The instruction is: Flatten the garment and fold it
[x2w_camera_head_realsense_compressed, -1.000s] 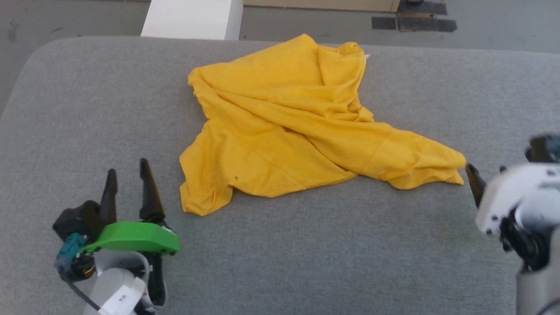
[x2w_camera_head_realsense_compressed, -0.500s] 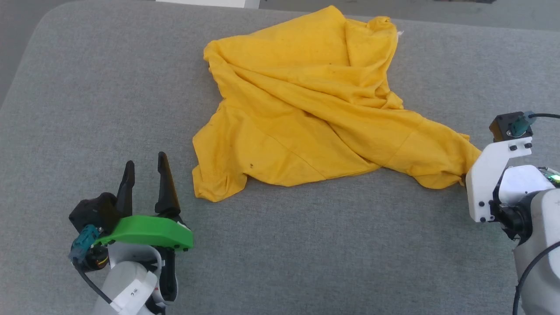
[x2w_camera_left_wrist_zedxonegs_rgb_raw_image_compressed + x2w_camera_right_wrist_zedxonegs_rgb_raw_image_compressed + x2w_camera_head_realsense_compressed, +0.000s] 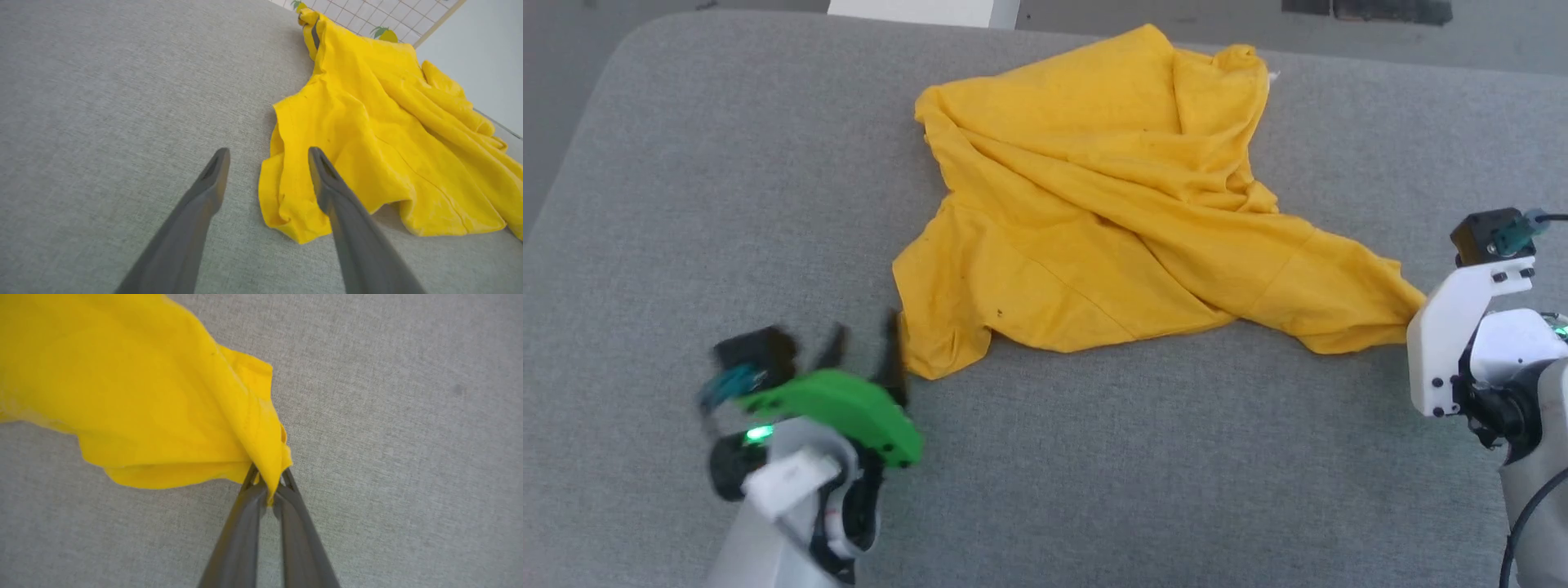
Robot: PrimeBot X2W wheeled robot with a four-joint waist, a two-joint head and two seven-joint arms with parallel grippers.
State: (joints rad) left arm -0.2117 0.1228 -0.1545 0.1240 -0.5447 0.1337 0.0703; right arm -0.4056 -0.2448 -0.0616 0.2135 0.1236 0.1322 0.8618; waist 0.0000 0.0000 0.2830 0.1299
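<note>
My left gripper will next grab the garment by its bunched corner [image 3: 938, 354] [image 3: 300, 223] to flatten it. A small fold stands up there, and the cloth around it lies loose.
The garment [image 3: 1111, 212], a mustard-yellow t-shirt, lies crumpled on the grey padded surface [image 3: 686, 204], its print hidden in the folds. My right gripper [image 3: 267, 477] is shut on the garment's [image 3: 135, 396] right-hand corner, cloth pinched between the fingertips. In the head view that corner runs under the white right wrist [image 3: 1462, 327], which hides the fingers. My left gripper [image 3: 866, 347] stands open at the garment's lower left corner. In the left wrist view the left gripper [image 3: 267, 157] straddles the edge of that corner [image 3: 286, 204], one finger over the cloth.
The grey padded surface fills most of the view, with rounded far corners. Beyond its far edge stands a white box [image 3: 923, 12] on a grey floor. Bare grey surface spreads left of and in front of the garment.
My right gripper has closed on the garment's right corner. My left arm has moved forward and right, up to the lower left corner. The head camera has shifted too.
</note>
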